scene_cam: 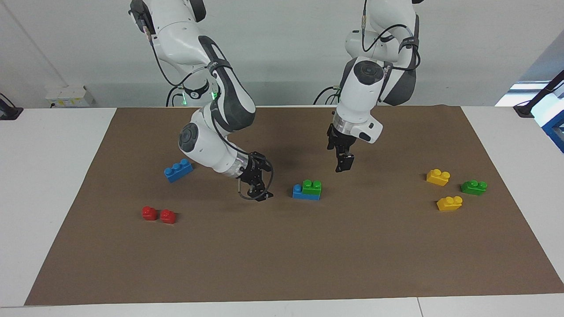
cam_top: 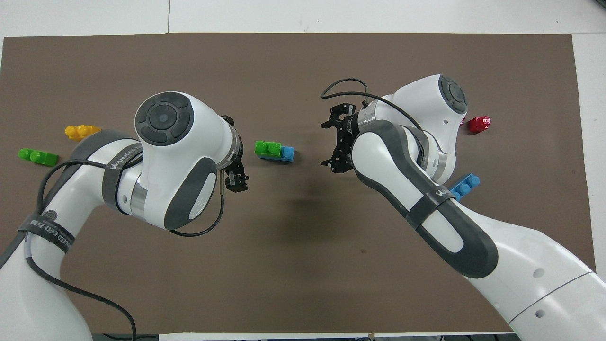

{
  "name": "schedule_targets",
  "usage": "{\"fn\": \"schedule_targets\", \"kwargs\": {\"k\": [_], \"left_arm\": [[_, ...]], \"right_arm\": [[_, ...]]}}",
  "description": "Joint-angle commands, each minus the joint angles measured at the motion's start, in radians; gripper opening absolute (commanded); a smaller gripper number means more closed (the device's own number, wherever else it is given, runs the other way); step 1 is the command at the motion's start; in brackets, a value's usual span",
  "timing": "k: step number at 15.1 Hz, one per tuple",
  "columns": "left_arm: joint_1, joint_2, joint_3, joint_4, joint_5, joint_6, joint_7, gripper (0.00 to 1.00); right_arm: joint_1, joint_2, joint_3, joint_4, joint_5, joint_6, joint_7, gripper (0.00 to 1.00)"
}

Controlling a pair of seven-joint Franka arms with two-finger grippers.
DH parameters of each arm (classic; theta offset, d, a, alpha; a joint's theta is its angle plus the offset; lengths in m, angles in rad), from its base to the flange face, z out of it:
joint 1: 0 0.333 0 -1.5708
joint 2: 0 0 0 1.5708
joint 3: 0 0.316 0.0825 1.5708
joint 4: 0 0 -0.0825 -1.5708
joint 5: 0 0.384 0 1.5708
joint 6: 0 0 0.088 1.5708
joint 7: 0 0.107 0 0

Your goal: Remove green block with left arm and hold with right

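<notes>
The blue brick has an uncovered end, and my right gripper should reach the blue brick and grab its uncovered end (cam_top: 288, 153). My right gripper will hold the stack there while the green block (cam_top: 267, 148) comes off.
The green block (scene_cam: 312, 186) (cam_top: 267, 148) sits stacked on one end of a blue brick (scene_cam: 305, 194) (cam_top: 287, 152) in the middle of the brown mat. My left gripper (scene_cam: 344, 165) (cam_top: 235, 182) hangs over the mat just beside the stack, toward the left arm's end, and touches nothing. My right gripper (scene_cam: 257, 192) (cam_top: 330, 142) is low over the mat on the stack's side toward the right arm's end. It is open, empty and turned toward the stack, with a gap between them.
A second green block (scene_cam: 473, 187) (cam_top: 38, 156) and two yellow bricks (scene_cam: 438, 177) (scene_cam: 449, 203) lie toward the left arm's end. A loose blue three-stud brick (scene_cam: 178, 170) (cam_top: 465, 185) and two red pieces (scene_cam: 149, 213) (scene_cam: 168, 216) lie toward the right arm's end.
</notes>
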Motion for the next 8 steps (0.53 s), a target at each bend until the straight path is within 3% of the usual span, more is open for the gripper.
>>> {"fn": "schedule_targets", "kwargs": {"k": [1, 4, 8], "left_arm": [[-0.042, 0.064, 0.016, 0.073, -0.007, -0.034, -0.033, 1.00], [-0.063, 0.128, 0.017, 0.115, 0.003, -0.045, -0.054, 1.00], [-0.065, 0.141, 0.014, 0.127, 0.036, -0.044, -0.046, 1.00]], "right_arm": [[0.029, -0.041, 0.000, -0.085, 0.022, 0.092, -0.014, 0.99], [0.046, -0.057, 0.000, -0.115, 0.024, 0.116, -0.007, 0.99], [0.069, -0.060, 0.000, -0.133, 0.027, 0.148, 0.005, 0.99]]}}
